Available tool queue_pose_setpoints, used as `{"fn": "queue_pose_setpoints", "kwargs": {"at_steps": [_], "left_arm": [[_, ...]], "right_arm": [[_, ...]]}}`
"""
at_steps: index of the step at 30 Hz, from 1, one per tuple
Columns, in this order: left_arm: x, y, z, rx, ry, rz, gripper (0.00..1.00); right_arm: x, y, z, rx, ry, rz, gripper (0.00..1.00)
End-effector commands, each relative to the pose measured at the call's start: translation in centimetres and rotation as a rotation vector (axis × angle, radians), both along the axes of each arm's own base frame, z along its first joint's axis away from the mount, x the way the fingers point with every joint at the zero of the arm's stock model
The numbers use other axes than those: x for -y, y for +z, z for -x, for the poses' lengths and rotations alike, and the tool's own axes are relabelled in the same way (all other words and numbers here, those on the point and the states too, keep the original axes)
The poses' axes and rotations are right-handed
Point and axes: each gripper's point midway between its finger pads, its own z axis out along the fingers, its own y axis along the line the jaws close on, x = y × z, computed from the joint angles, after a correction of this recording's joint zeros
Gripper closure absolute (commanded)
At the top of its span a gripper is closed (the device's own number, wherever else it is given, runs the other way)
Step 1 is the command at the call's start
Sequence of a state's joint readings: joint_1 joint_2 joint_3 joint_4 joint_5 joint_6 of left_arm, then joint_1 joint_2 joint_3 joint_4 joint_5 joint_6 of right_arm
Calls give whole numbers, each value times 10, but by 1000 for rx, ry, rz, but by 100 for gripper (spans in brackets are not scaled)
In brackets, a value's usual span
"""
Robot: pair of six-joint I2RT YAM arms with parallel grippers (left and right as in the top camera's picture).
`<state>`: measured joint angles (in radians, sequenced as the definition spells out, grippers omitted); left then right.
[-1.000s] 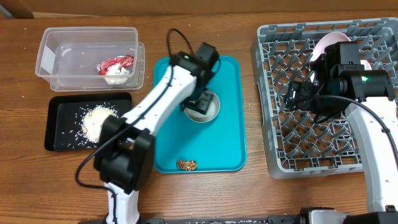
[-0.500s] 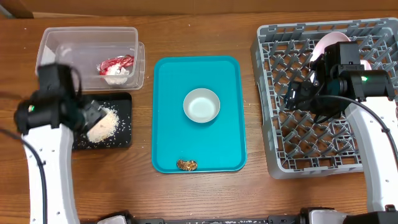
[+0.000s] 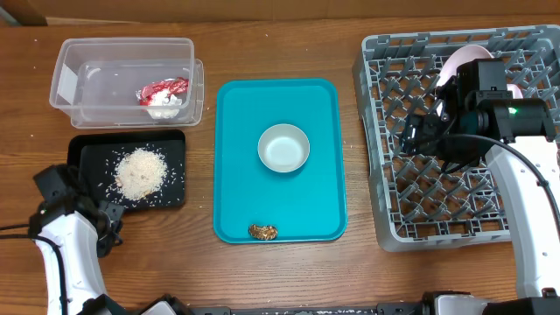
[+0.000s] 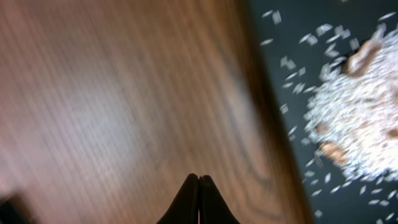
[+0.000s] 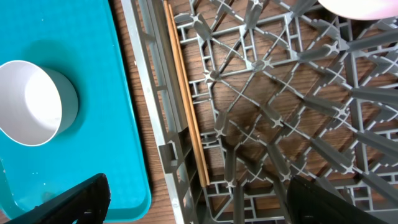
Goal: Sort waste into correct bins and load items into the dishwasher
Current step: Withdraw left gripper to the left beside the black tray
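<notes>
My right gripper grabs the small white cup's rim [image 3: 307,148] on the side facing the rack next, to tilt and load the cup into the rack [image 3: 385,175].
My left gripper [image 4: 199,178] is shut and empty over bare wood, just in front of the black tray [image 3: 87,197]; rice [image 3: 140,172] lies heaped in that tray, also seen as rice [image 4: 354,124] in the left wrist view. The clear tub [image 3: 70,83] holds the red-and-white wrapper [image 3: 163,88] and a white tissue [image 3: 166,105]. A small white cup [image 3: 283,147] and a brown food lump [image 3: 262,231] sit on the teal tray [image 3: 241,114]. My right gripper [image 5: 202,199] hangs open over the grey dish rack's [image 3: 385,175] left edge, where the chopsticks [image 5: 186,106] lie. A pale dish [image 3: 464,61] stands in the rack.
The right arm [image 3: 516,175] stretches over the rack's middle. The left arm [image 3: 66,236] sits at the table's front left corner. Bare wood lies between the teal tray and the rack, and along the front edge.
My left arm has swung from the cup on the teal tray, over the black tray, back to the front left corner, and its gripper has shut. The right arm has not moved.
</notes>
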<state>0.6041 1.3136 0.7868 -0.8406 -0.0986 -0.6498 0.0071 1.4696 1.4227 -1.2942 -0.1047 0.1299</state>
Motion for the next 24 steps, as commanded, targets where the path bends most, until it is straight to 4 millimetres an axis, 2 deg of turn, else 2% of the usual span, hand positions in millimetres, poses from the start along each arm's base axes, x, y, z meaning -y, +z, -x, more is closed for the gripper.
{"fn": "queue_pose_setpoints", "kwargs": {"at_steps": [1,4,9,12,19,21,22,24], "left_arm": [[10,-20,-7,49,-4,62,96],[12,-36,-13,43,-10,100,96],[12,-55,-49,144,-115,150,96],[0,-48,-67,213,-147,93,96],[-15,-29,-89,277,-158,39,94],[-19,-22,-95,290,-177,21,89],[-21,-18,-98,296,-187,14,81],[-22,-15,-99,298,-187,12,76]], "right_arm": [[0,0,-1,3,5,0,8],[0,-1,0,-1,5,0,8],[0,-1,1,-4,4,0,8],[0,-1,2,-12,4,0,8],[0,-2,3,-16,4,0,8],[0,-2,3,-15,5,0,8],[0,-2,3,-15,4,0,8],[0,-2,3,-15,5,0,8]]}}
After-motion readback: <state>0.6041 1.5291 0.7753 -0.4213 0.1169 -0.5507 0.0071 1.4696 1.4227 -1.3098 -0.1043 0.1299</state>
